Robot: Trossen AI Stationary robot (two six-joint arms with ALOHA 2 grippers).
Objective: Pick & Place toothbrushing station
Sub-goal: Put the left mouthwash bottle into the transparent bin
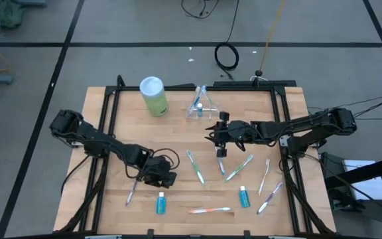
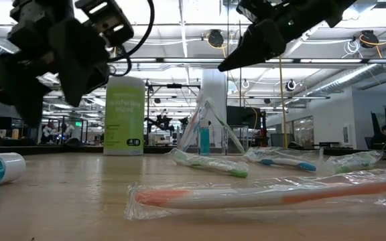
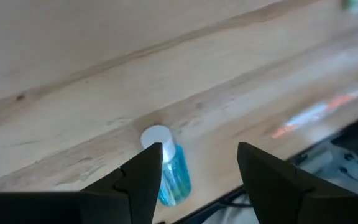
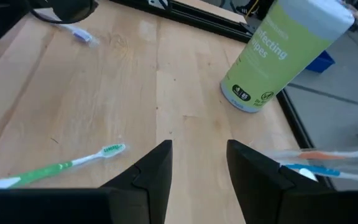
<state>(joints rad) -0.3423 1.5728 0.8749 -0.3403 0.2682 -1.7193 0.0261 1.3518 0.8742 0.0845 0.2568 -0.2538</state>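
Observation:
My left gripper's fingers are still above the blue mouthwash bottle, so it is too early to close; the gripper should lower to the bottle first, then close on it.
Several wrapped toothbrushes lie flat on the wooden table: two green ones (image 1: 195,166) (image 1: 239,168), an orange one (image 1: 209,210) near the front edge, and others at the right (image 1: 270,197). Two blue mouthwash bottles lie on their sides. A clear bin (image 1: 199,103) stands at the back with blue items inside. My left gripper (image 1: 162,178) hovers open just behind the left mouthwash bottle, above the table. My right gripper (image 1: 216,135) is open and empty over the table's middle, pointing left.
A green wipes canister (image 1: 154,96) stands upright at the back left. One more toothbrush (image 1: 132,191) lies left of my left gripper. A black frame (image 1: 178,87) runs along the table's edges. Bare wood shows between the canister and the toothbrushes.

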